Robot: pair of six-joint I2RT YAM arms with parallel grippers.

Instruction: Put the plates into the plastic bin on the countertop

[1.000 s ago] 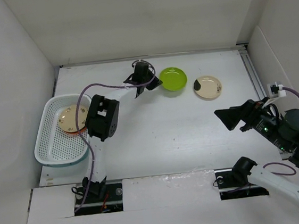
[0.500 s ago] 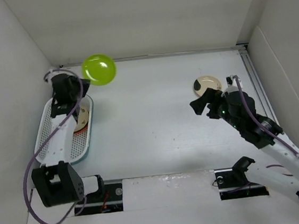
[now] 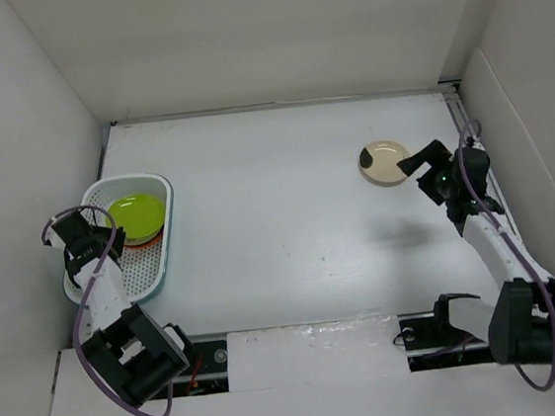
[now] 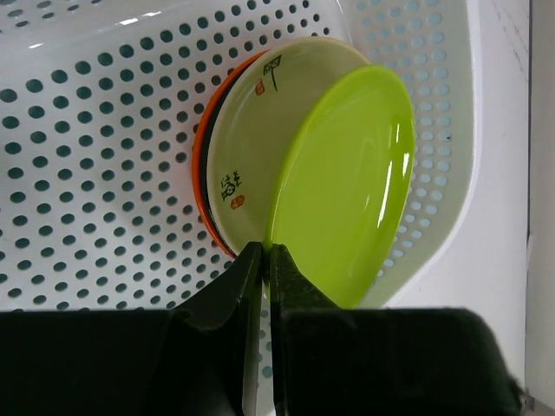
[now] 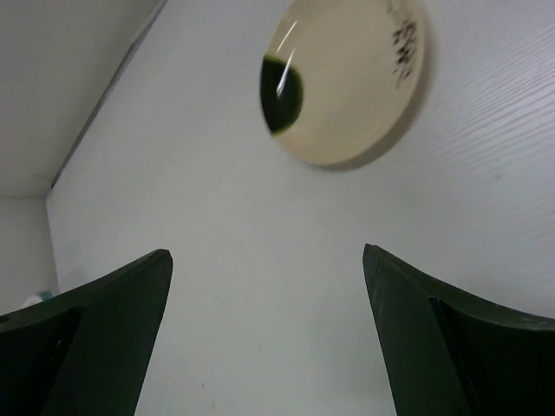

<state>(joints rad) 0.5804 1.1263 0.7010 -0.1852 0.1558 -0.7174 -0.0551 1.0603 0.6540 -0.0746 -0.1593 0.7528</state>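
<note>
I will grab the beige plate by its rim (image 3: 400, 175) (image 5: 412, 85) opposite the dark marking with my right gripper next, so the marked side stays free for my left gripper.
The lime green plate (image 3: 137, 215) lies tilted over a stack in the plastic bin (image 3: 97, 277) at the left. My left gripper (image 3: 103, 224) is shut on its rim. In the left wrist view the green plate (image 4: 347, 182) leans on a beige plate with dark markings (image 4: 247, 130), with an orange plate (image 4: 199, 186) and a black edge under it; my left gripper (image 4: 264, 253) pinches the green rim. The other beige plate (image 3: 385, 162) lies on the countertop (image 3: 279, 218) at the back right. My right gripper (image 3: 415, 165) is open and empty just right of it, apart from it. In the right wrist view that beige plate (image 5: 347, 78) is beyond my right gripper (image 5: 269, 260).
White walls bound the countertop on the left, back and right. The bin's perforated wall (image 4: 78, 113) surrounds the stack. A rail (image 3: 469, 138) runs along the right edge of the countertop.
My left arm has swung from the back of the table to the bin, carrying the lime green plate onto the stack. My right arm has moved back and right, down beside the beige plate.
</note>
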